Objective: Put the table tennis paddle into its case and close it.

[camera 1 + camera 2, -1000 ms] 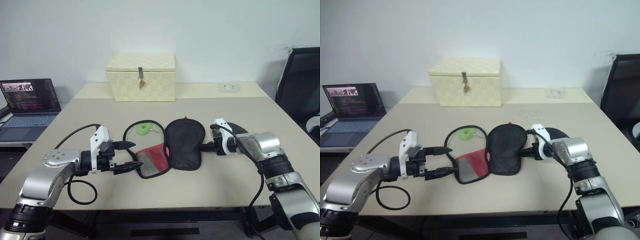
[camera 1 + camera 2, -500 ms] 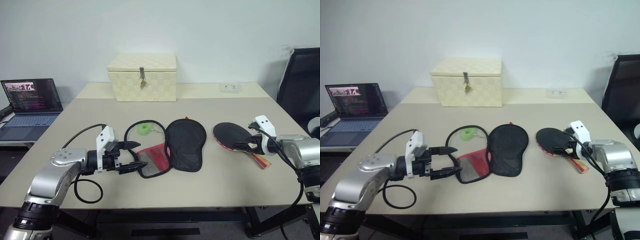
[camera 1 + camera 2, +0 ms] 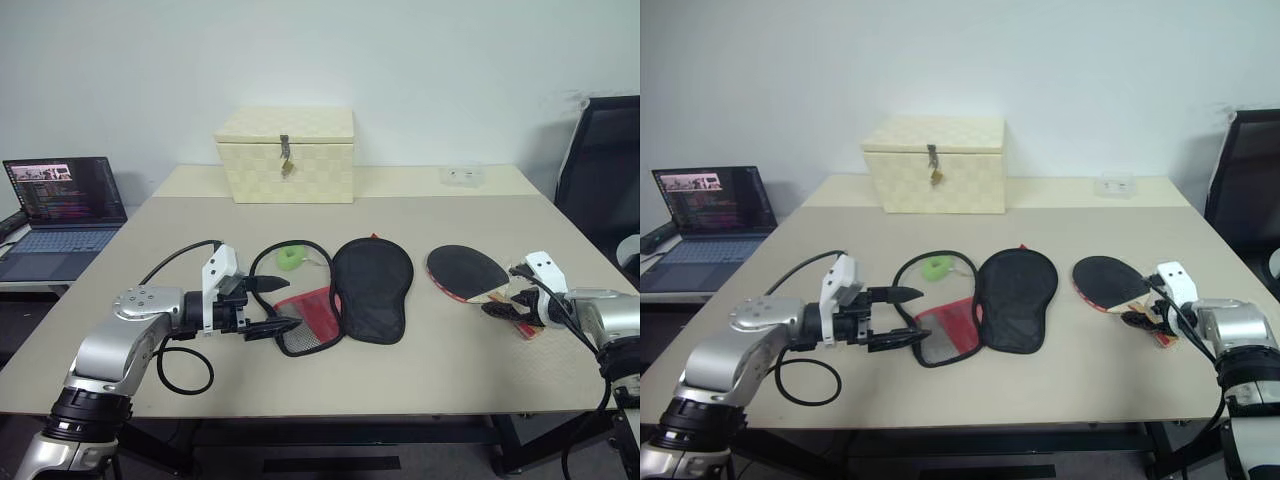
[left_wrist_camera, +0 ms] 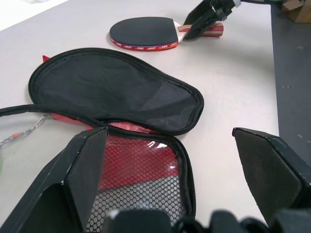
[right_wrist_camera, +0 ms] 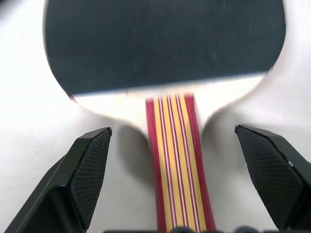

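My right gripper is low over the table with its fingers beside both edges of the handle, so it should close on the striped handle [image 5: 177,160] now.
The table tennis paddle [image 3: 467,271] lies flat on the table's right side, black face up, its striped handle [image 5: 177,160] pointing toward me. My right gripper [image 3: 503,305] is open, low over the handle, one finger on each side and not touching it. The case [image 3: 372,289] lies in the middle of the table, its black round flap folded open to the right and its red mesh end [image 4: 141,174] on the left. A green ring [image 3: 291,258] rests behind it. At the mesh end's left edge my left gripper [image 3: 278,305] is open and holds nothing.
A cream woven latched box [image 3: 284,155] stands at the back centre, with a small white item [image 3: 460,175] at the back right. A laptop [image 3: 62,205] sits on a lower desk to the left. A black chair [image 3: 600,175] stands off the right edge.
My right gripper has left the case's right edge and swung right to the paddle's handle, its fingers spreading wider. The left gripper has stayed by the mesh end.
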You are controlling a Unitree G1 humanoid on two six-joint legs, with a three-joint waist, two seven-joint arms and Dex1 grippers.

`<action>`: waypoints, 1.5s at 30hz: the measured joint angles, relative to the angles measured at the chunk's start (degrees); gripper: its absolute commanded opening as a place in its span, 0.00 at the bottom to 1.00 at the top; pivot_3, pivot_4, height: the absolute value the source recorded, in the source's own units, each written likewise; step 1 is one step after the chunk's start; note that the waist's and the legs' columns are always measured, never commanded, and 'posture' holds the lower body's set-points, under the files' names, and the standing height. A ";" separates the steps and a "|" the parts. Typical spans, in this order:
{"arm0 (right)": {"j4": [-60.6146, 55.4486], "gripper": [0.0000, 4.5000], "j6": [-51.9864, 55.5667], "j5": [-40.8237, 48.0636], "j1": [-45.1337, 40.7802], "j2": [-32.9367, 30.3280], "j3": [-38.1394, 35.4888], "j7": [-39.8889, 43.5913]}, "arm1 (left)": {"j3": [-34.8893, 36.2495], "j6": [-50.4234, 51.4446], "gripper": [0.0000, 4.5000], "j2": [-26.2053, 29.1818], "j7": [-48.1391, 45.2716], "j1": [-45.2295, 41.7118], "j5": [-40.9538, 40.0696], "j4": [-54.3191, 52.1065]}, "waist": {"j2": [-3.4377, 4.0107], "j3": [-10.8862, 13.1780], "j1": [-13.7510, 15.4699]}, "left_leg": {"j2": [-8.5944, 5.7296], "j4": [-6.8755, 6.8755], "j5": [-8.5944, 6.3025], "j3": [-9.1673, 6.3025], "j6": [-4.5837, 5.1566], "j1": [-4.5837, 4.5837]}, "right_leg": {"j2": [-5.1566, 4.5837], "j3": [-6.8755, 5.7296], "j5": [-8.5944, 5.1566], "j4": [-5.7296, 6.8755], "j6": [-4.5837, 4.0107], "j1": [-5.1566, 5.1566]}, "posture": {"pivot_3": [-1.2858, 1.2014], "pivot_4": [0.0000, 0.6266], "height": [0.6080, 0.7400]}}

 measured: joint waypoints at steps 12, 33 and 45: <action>1.46 0.50 -3.30 -2.51 0.20 2.38 -0.92 -3.39 | 0.18 2.63 1.00 0.37 -2.72 0.00 -3.35 -2.51 | -0.03 -0.02 -0.05 | 0.03 0.08 0.00 -0.02 0.00 0.40 | 0.04 0.00 0.00 -0.01 0.01 0.44 | 0.52 0.24 1.00; -46.15 0.24 33.86 8.05 0.76 32.72 -11.99 -29.16 | 5.52 4.94 1.00 3.16 -1.38 6.03 -5.91 -6.85 | 0.15 0.08 -0.58 | 0.37 0.02 0.01 -0.31 -0.02 0.02 | 0.20 0.09 0.05 0.09 -0.15 -0.04 | 0.52 0.24 1.00; -42.24 0.24 28.73 4.37 3.73 47.37 -10.32 -42.21 | 7.52 5.98 1.00 4.77 -0.32 7.95 -6.91 -8.16 | 0.14 0.08 0.38 | 0.27 0.02 0.01 -0.21 -0.02 -0.01 | 0.20 0.04 0.06 0.04 -0.13 -0.07 | 0.52 0.24 1.00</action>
